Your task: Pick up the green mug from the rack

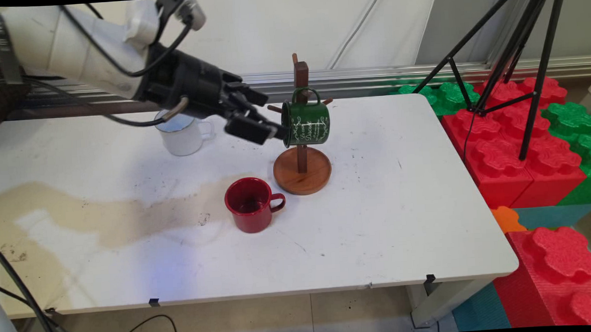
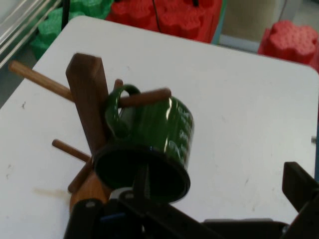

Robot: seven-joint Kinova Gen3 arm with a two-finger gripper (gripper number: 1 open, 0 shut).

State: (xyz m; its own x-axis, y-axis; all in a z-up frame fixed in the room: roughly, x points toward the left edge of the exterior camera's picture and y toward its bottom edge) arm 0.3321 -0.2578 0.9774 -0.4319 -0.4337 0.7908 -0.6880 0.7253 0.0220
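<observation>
The gripper takes hold of the green mug by its rim (image 1: 286, 125) next, to lift the mug off the wooden mug tree.
A dark green enamel mug (image 1: 307, 123) with white lettering hangs by its handle on a peg (image 2: 144, 97) of the wooden mug tree (image 1: 302, 169), its mouth turned toward my hand. My gripper (image 1: 272, 115) is open just left of the mug's rim. In the hand view the green mug (image 2: 159, 129) fills the middle, beside the tree's post (image 2: 88, 94). One finger (image 2: 142, 180) stands in front of the mug's mouth and the other is far off to the right, so the gripper (image 2: 219, 181) holds nothing.
A red mug (image 1: 250, 204) stands upright in front of the tree's round base. A white mug (image 1: 182, 136) sits behind my hand. The arm's brownish shadow (image 1: 78, 215) crosses the table's left half. Red and green foam blocks (image 1: 514, 141) and a black tripod (image 1: 536, 75) stand right of the table.
</observation>
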